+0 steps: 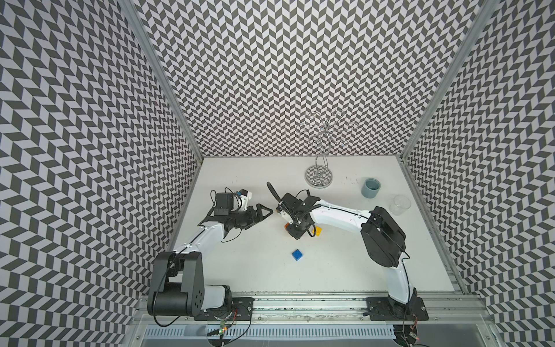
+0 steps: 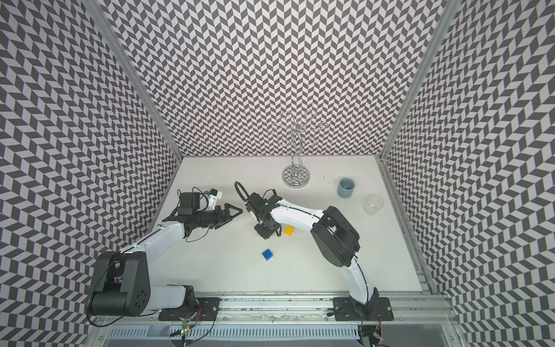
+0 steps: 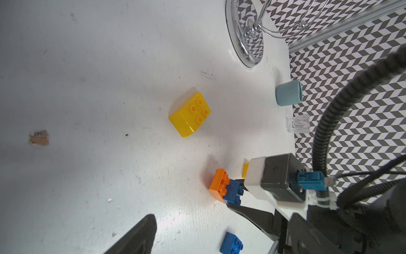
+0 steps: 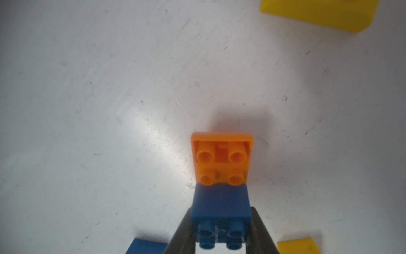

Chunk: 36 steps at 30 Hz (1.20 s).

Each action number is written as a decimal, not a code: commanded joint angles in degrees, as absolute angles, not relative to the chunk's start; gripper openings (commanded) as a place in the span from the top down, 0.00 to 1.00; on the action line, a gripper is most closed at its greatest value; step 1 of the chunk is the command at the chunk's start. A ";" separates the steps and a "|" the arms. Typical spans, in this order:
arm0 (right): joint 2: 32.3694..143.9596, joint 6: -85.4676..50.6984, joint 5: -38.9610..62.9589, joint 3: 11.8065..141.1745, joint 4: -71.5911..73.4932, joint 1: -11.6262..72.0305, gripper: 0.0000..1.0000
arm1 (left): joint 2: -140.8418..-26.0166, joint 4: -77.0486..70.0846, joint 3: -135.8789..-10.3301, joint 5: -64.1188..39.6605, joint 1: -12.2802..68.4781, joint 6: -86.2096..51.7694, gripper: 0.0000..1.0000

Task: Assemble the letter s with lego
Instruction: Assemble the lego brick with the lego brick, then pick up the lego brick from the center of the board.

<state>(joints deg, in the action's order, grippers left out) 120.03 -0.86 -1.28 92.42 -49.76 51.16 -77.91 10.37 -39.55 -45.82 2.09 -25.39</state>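
The blue brick [image 4: 221,201] sits squarely on the orange brick [image 4: 222,159], low on the tabletop, and the pair would stay, so it is now time for my right gripper to let go.
My right gripper [image 4: 220,233] is shut on a blue lego brick [image 4: 220,204]. That brick is joined to an orange brick [image 4: 222,154], whose far end is down at the white table. This pair [image 3: 224,189] is the only joined lego; a whole letter s is not in view. A yellow brick [image 3: 189,114] lies beyond the pair, toward the chrome stand. Another yellow one [image 1: 317,231] lies by the right wrist. A loose blue brick [image 1: 297,254] sits nearer the front. My left gripper [image 1: 266,211] hovers open and empty just left of the right gripper.
A chrome wire stand [image 1: 318,177] rises at the back of the table. A light blue cup [image 1: 371,187] and a clear glass [image 1: 399,204] stand at the back right. Patterned walls close in three sides, and a metal rail runs along the front.
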 commanded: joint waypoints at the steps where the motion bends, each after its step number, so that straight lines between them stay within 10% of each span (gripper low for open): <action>1: 123.60 -0.23 -3.62 92.28 -54.03 51.06 0.70 | -78.79 9.28 -40.09 -47.00 1.67 -25.36 0.04; 14: 119.54 -2.43 -1.64 97.15 -54.43 50.32 0.34 | -79.69 9.38 -40.37 -47.14 1.76 -25.32 0.04; 36: 101.65 -1.36 12.14 69.14 -40.23 38.32 0.38 | -90.43 5.19 -46.64 -45.15 11.34 -27.75 0.09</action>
